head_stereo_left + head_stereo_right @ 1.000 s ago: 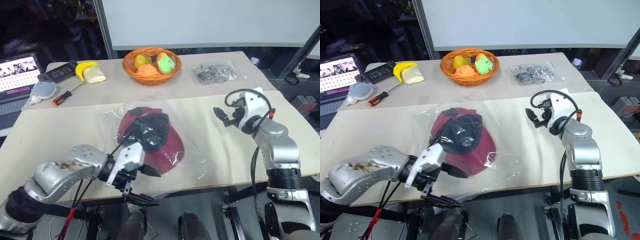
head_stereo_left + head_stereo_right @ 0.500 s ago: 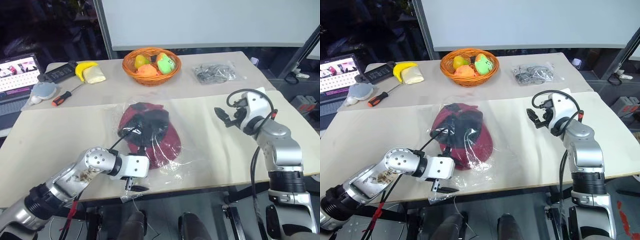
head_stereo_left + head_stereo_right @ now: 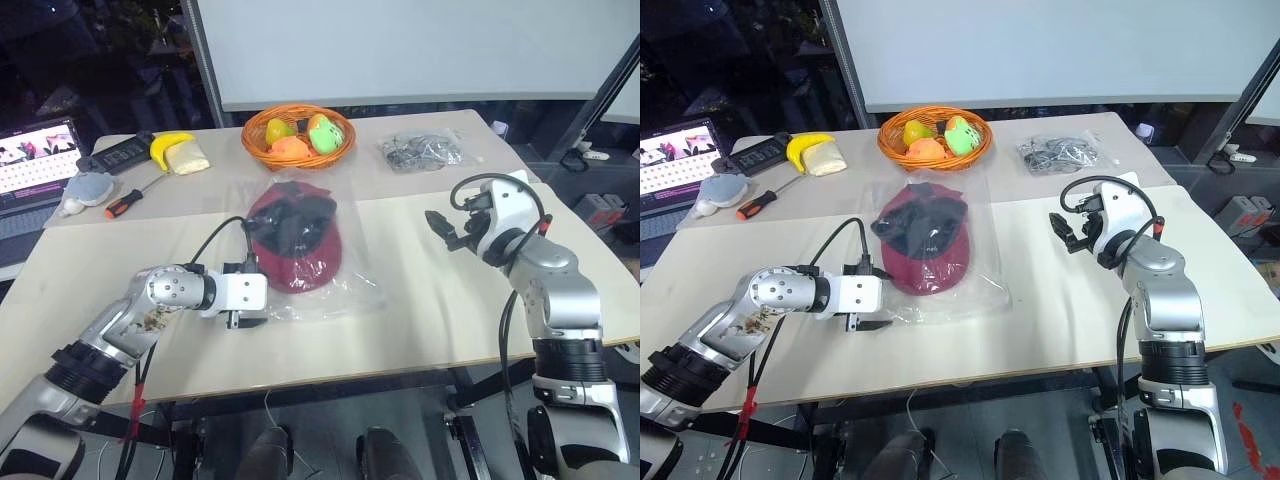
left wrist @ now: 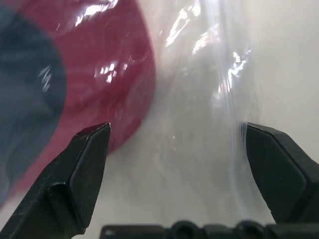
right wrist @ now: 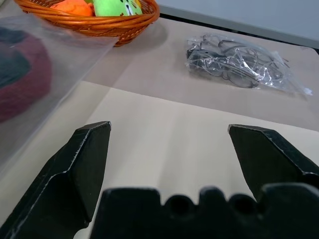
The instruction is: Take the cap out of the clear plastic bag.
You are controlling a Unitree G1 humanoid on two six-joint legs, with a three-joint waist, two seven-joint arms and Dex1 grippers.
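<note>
My left gripper should close: its fingers are around the clear bag's crinkled plastic beside the cap's red edge.
The dark red cap, its black front panel facing up, lies inside the clear plastic bag flat on the table's middle. My left gripper is low at the bag's near left corner, open. In the left wrist view its fingers straddle crinkled plastic, and the cap's red edge lies just beyond one fingertip. Over the table to the right of the bag my right gripper hovers open, holding nothing. The same open right gripper appears in the right wrist view over bare table.
A wicker basket of fruit stands just behind the bag. A small clear bag of grey items lies at the back right. At the back left are a banana, a screwdriver, a remote and a laptop.
My left gripper came forward from the table's front edge and rolled down onto the bag's near corner. The bag with the cap has slid away toward the basket. The right arm stayed still.
</note>
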